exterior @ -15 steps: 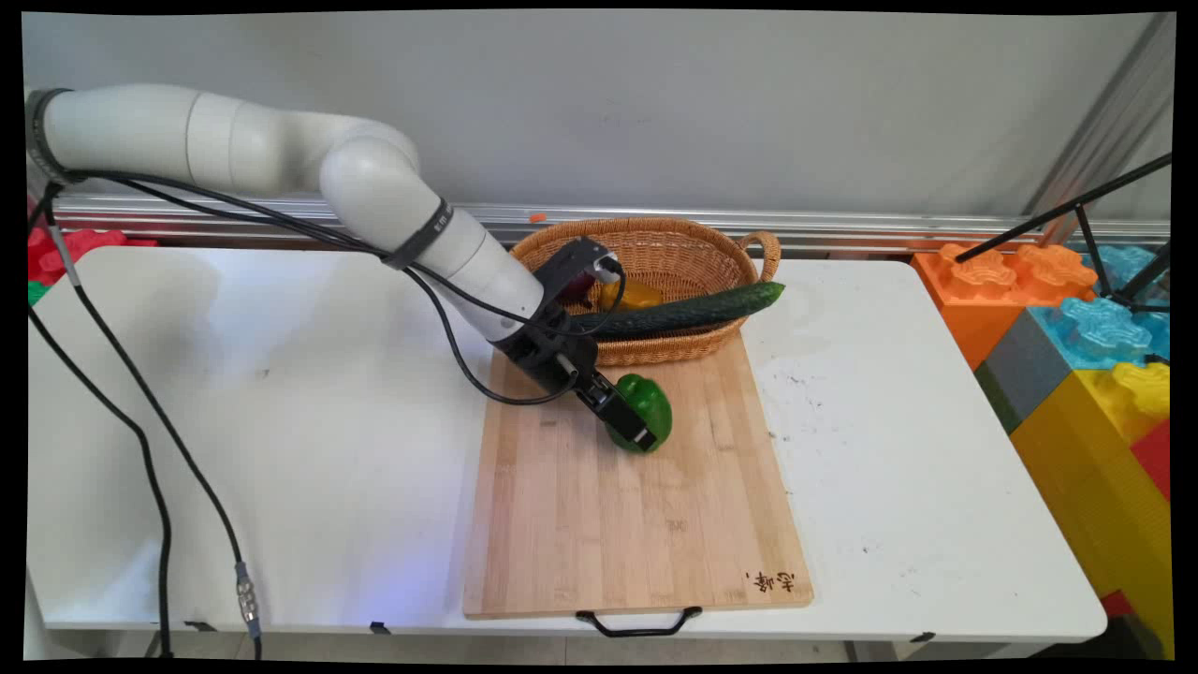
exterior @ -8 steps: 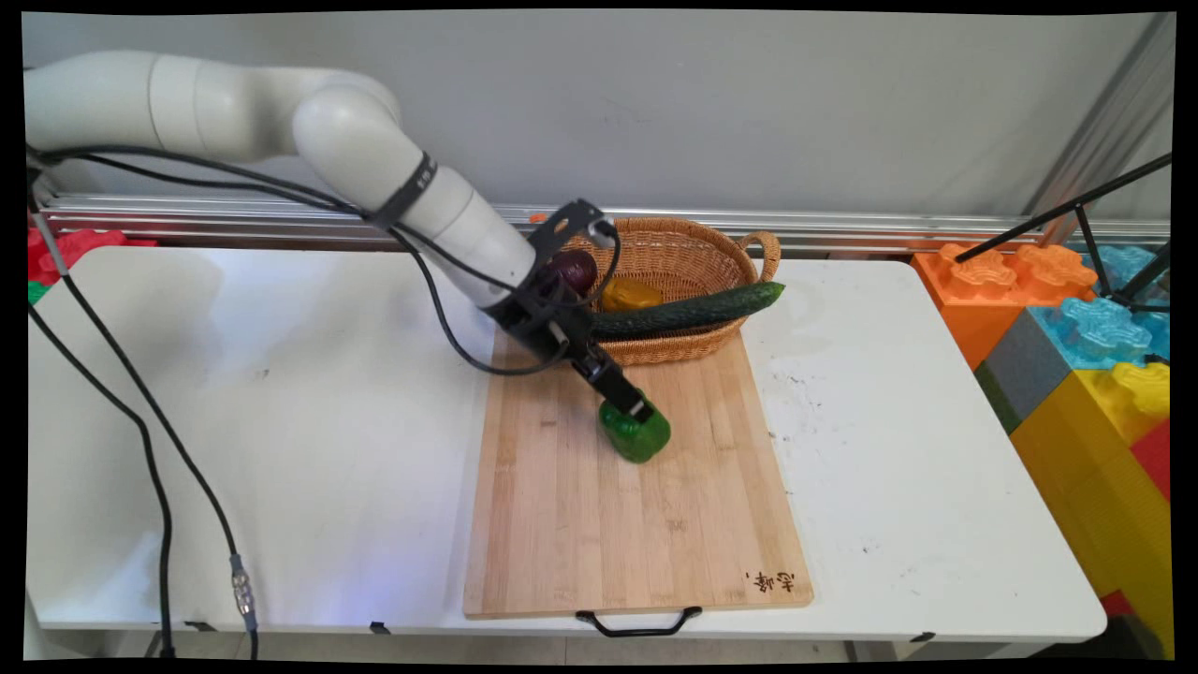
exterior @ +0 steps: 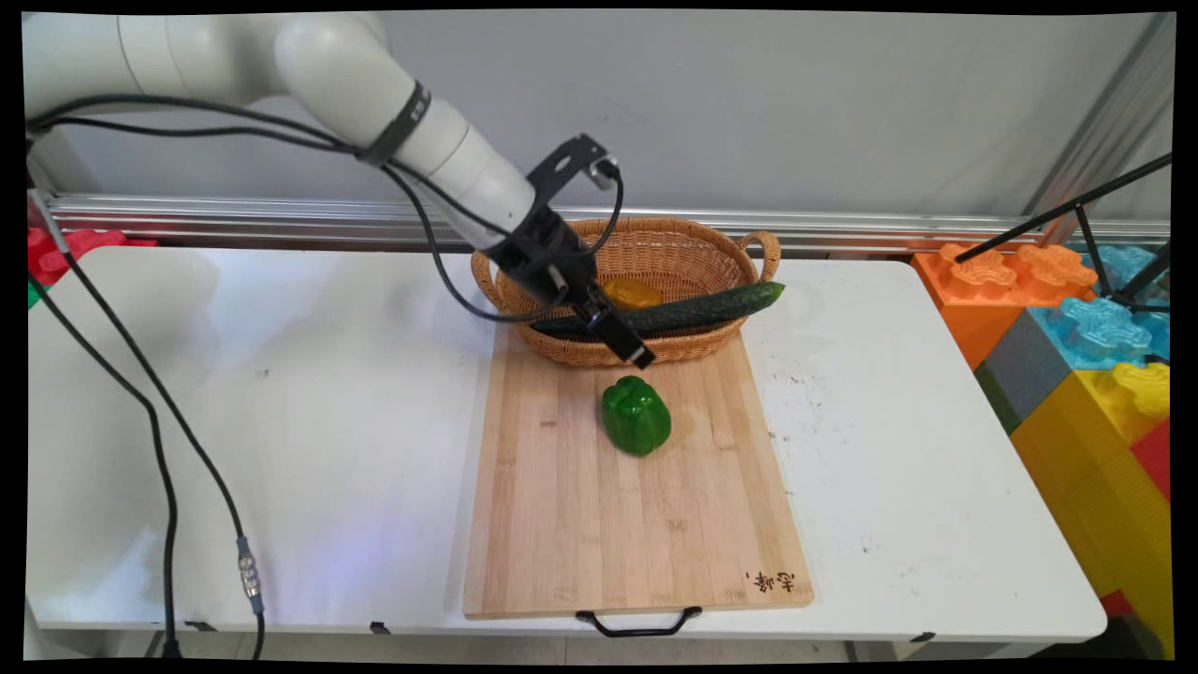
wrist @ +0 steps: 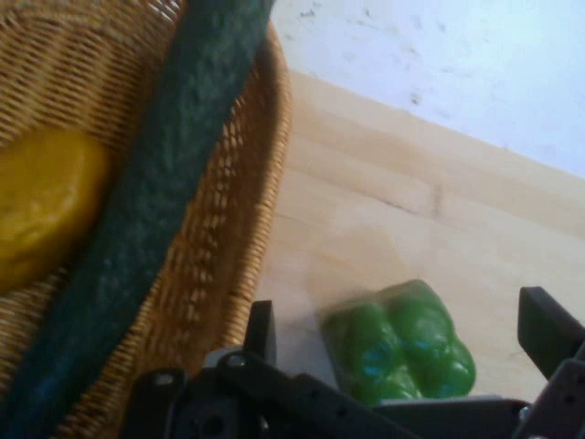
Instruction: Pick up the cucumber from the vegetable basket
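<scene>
My gripper grabs the long dark cucumber by its middle (exterior: 674,315) next, to lift it out of the wicker basket (exterior: 693,245).
A green bell pepper (exterior: 635,416) lies free on the wooden cutting board (exterior: 562,524). My gripper (exterior: 635,351) hangs open above and behind it, over the near rim of the wicker basket (exterior: 693,245), holding nothing. In the hand view the pepper (wrist: 399,341) shows below between the two spread fingers (wrist: 261,329), with the board (wrist: 430,210) under it. The basket (wrist: 233,229) holds a long dark cucumber (exterior: 711,305) lying across its rim and a yellow vegetable (exterior: 631,294); both show in the hand view, the cucumber (wrist: 155,192) and the yellow one (wrist: 41,197).
The board has a black handle (exterior: 638,624) at the table's near edge. Large coloured toy blocks (exterior: 1086,346) stand off the table's right end, with a black tripod leg (exterior: 1067,211) above them. Black cables (exterior: 159,440) hang over the left of the white table (exterior: 281,421).
The gripper let go of the green pepper on the board, opened, and rose back toward the basket. The pepper stays where it was set down.
</scene>
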Robot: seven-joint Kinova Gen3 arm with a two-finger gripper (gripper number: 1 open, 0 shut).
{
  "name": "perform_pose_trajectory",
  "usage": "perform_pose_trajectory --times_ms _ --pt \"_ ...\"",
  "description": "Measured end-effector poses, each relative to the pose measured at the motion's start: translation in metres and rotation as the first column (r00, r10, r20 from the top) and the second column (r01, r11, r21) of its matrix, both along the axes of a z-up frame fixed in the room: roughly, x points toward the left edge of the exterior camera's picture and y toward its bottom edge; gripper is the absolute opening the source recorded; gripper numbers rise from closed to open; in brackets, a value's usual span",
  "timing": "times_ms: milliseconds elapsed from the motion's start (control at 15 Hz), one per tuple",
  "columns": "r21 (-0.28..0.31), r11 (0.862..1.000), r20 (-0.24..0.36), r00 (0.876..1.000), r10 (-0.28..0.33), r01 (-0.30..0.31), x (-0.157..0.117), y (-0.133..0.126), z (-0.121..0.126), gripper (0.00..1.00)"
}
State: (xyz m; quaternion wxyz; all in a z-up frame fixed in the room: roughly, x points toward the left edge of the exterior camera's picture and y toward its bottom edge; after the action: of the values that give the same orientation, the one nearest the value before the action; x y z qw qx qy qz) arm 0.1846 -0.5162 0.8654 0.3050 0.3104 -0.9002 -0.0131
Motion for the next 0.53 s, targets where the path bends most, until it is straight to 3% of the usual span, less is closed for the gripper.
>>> perform_pose_trajectory --times_ms 533 --pt "-0.118 0.991 0.057 0.997 -0.056 0.062 -0.003 -0.025 0.027 1.0"
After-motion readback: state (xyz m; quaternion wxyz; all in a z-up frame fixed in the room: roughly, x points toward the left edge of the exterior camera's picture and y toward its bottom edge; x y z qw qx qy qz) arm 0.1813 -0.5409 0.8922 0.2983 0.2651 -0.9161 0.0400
